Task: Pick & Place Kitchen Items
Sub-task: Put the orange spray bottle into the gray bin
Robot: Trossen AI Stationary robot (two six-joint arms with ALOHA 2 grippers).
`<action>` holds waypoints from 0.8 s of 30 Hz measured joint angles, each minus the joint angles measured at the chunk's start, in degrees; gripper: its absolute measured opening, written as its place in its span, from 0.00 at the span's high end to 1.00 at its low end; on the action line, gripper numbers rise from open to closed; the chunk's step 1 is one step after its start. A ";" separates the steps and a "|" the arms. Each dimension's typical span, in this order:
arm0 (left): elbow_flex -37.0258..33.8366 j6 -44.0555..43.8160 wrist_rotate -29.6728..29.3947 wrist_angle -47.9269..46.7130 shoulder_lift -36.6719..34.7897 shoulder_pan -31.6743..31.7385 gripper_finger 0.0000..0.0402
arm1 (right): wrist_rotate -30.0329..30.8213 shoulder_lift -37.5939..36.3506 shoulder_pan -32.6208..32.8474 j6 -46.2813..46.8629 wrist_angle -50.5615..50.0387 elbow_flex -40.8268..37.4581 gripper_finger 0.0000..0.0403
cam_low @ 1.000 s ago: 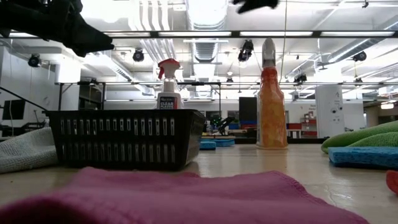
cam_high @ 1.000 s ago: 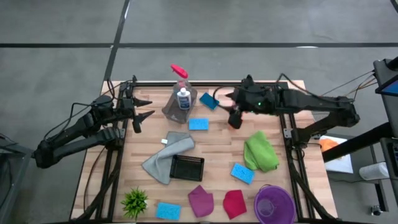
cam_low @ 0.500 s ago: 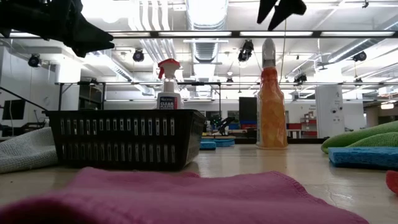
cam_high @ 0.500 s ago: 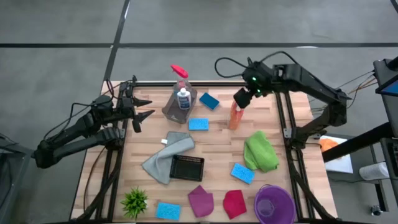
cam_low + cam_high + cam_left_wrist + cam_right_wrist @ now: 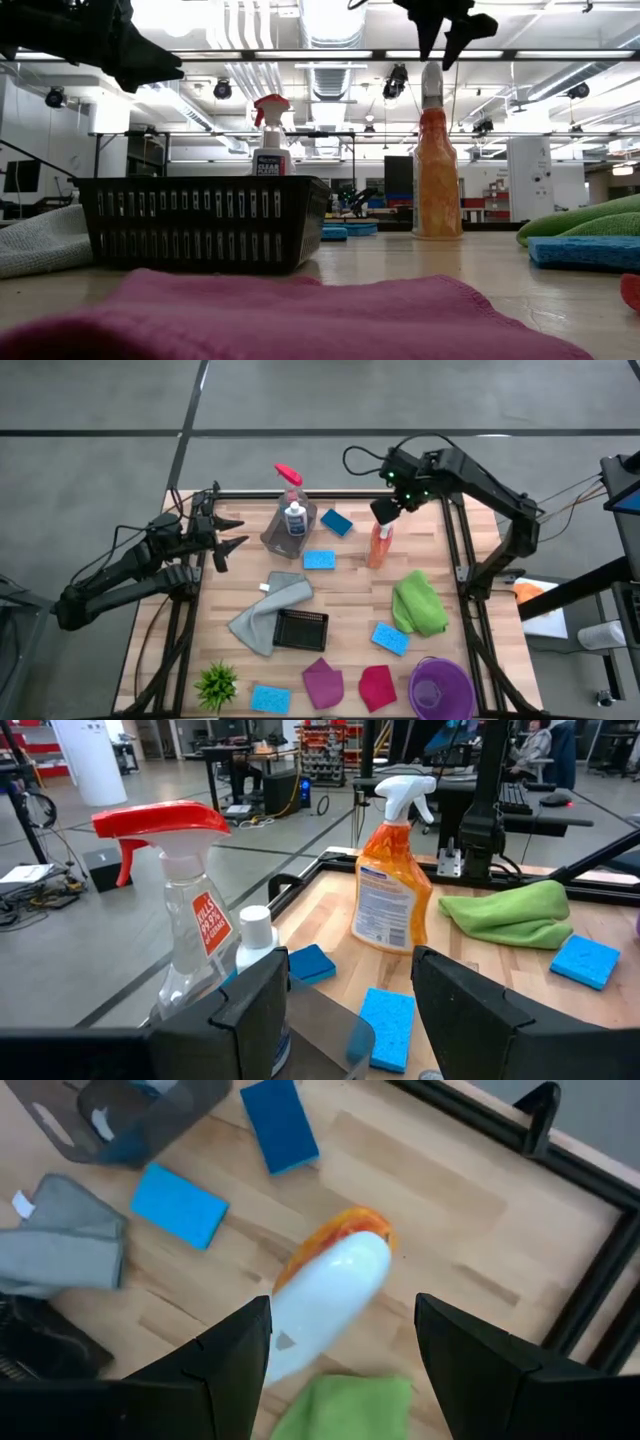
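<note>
My right gripper grabs the orange spray bottle by its white trigger head (image 5: 385, 531) next. Then my right gripper puts the bottle in the grey bin (image 5: 274, 534).
The orange spray bottle (image 5: 377, 547) with a white trigger head (image 5: 330, 1300) stands upright on its base on the table's far middle; it also shows in the low view (image 5: 437, 170). My right gripper (image 5: 384, 511) is open just above it, fingers pointing down on either side of the head, with a gap showing in the low view (image 5: 444, 30). The clear bottle with a red trigger (image 5: 289, 478) stands in a grey bin (image 5: 274, 534). My left gripper (image 5: 230, 532) waits open and empty at the table's left edge.
A black basket (image 5: 300, 628) and a grey cloth (image 5: 262, 612) lie mid-table, a green cloth (image 5: 418, 604) at the right. Blue sponges (image 5: 319, 559) are scattered about. Magenta (image 5: 323, 682) and red (image 5: 376, 686) cloths, a purple bowl (image 5: 440, 688) and a plant (image 5: 217, 683) sit along the near edge.
My right arm has drawn back toward the table's far right. Its gripper has tipped to point down and come a little lower over the orange bottle's head. The bottle has stayed standing where it was.
</note>
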 joint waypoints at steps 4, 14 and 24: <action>0.00 0.02 -0.12 -0.01 0.00 0.00 0.46 | -1.03 1.05 0.00 2.01 -0.02 0.27 0.39; 0.00 0.07 -0.46 -0.31 0.00 0.00 0.46 | -3.86 3.58 -0.18 3.69 0.00 0.16 0.39; 0.00 0.44 -0.57 -0.77 0.00 0.00 0.46 | -5.10 5.04 -0.35 3.93 -0.02 -0.27 0.39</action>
